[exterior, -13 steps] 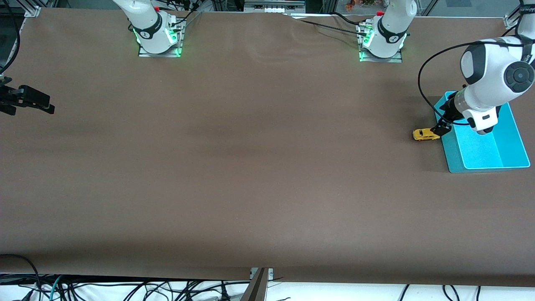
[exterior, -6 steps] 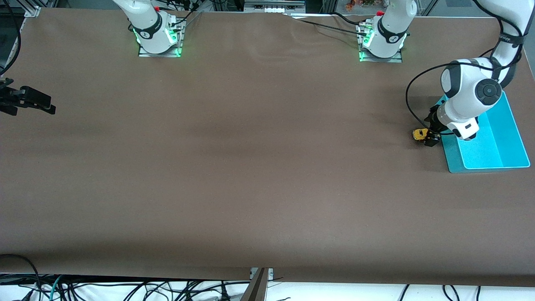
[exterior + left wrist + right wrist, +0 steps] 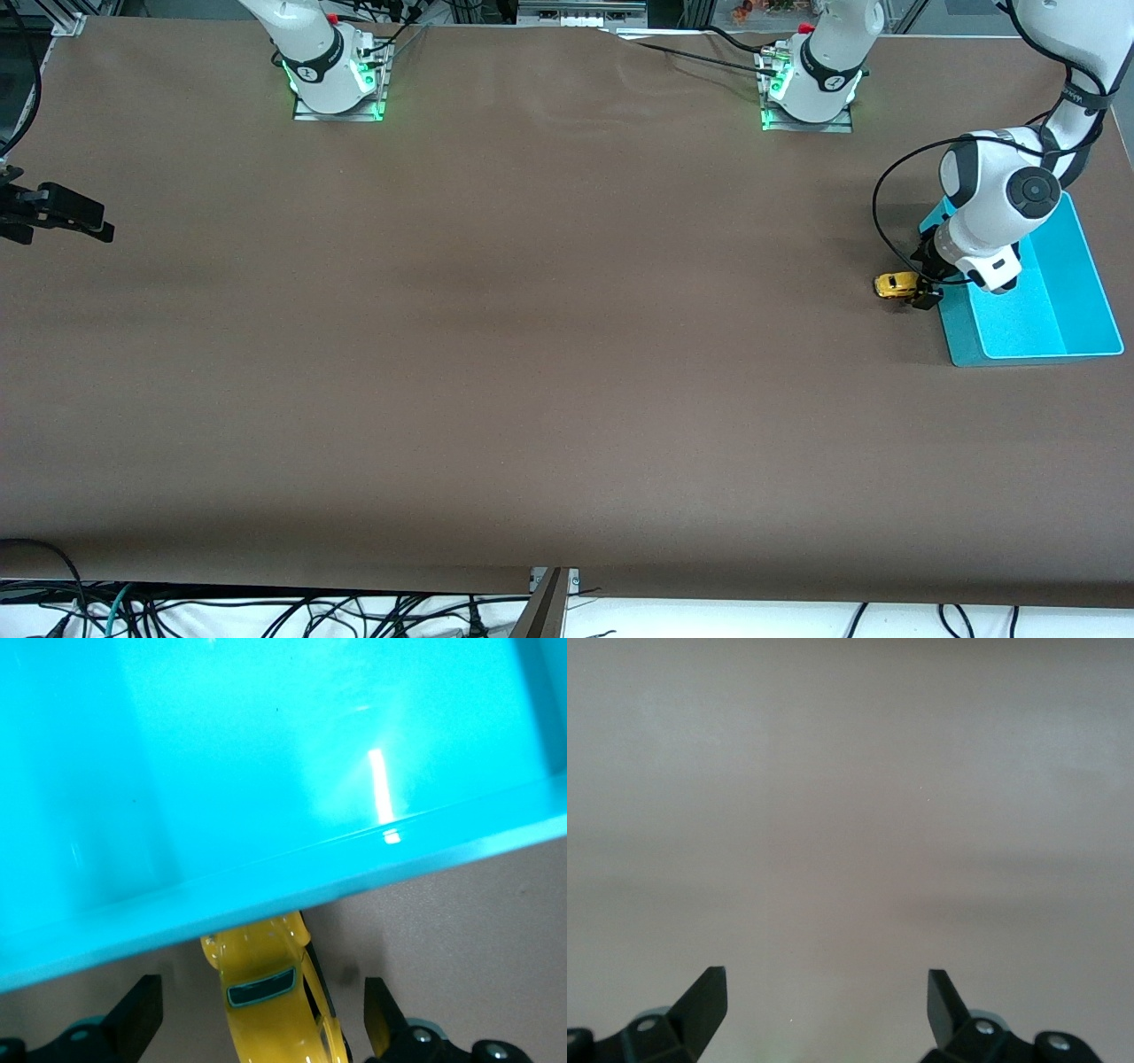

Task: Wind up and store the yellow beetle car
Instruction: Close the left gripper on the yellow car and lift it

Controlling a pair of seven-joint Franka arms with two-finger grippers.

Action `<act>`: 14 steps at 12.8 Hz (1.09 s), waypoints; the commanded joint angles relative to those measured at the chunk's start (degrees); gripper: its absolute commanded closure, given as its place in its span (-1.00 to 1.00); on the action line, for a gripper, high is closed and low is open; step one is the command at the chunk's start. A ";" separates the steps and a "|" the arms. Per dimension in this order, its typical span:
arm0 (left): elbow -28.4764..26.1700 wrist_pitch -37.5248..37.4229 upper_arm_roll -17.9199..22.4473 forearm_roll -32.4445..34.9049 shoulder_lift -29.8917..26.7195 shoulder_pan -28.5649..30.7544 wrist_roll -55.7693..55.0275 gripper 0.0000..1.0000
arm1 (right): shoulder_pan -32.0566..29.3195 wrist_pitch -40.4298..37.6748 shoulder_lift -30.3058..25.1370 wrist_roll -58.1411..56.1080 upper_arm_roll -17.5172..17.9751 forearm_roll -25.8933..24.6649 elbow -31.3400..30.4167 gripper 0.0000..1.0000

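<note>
My left gripper should close on the yellow beetle car now. Its fingers are on both sides of the car's cabin, so they would hold the car.
The yellow beetle car (image 3: 896, 284) stands on the brown table right beside the cyan bin (image 3: 1019, 358), on the side toward the right arm's end. My left gripper (image 3: 920, 283) is down at the car's bin-side end. In the left wrist view the car (image 3: 270, 1001) lies between the open fingers (image 3: 142, 1010) with a gap on each side, its nose close to the bin wall (image 3: 266, 895). My right gripper (image 3: 102, 221) waits open over bare table at the right arm's end, and nothing lies between its fingers (image 3: 709, 992).
The bin's floor (image 3: 1028, 310) holds nothing and the left arm's forearm hangs over part of it. The two arm bases (image 3: 337, 80) (image 3: 811, 89) stand along the table's edge farthest from the front camera. Cables hang below the near edge.
The left arm has swung down from over the bin, bringing its open gripper around the car's end. The car and the right arm have not moved.
</note>
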 commanded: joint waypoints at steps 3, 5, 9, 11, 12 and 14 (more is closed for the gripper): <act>-0.80 2.65 -0.58 1.59 0.47 0.15 -3.48 -0.64 | -0.23 -0.02 -0.45 0.65 0.09 0.00 -0.33 -1.00; -0.80 3.08 -0.67 1.68 0.38 0.15 -3.66 -0.20 | -0.23 -0.02 -0.45 0.65 0.09 0.00 -0.33 -1.00; -0.11 2.39 -0.93 1.59 -1.37 -0.20 -7.60 1.00 | -0.31 -0.02 -0.45 0.65 0.09 0.00 -0.33 -1.00; 2.25 -3.29 -3.03 1.59 -3.04 -0.46 -9.37 1.00 | -0.23 -0.02 -0.45 0.74 0.09 0.00 -0.33 -1.00; 4.97 -7.77 -3.74 1.50 -3.66 -0.55 -10.07 1.00 | -0.31 0.07 -0.45 0.74 0.09 0.00 -0.33 -1.00; 12.77 -19.70 -5.67 1.07 -4.10 -0.55 -10.60 1.00 | -0.31 0.07 -0.45 0.74 0.09 0.00 -0.33 -1.00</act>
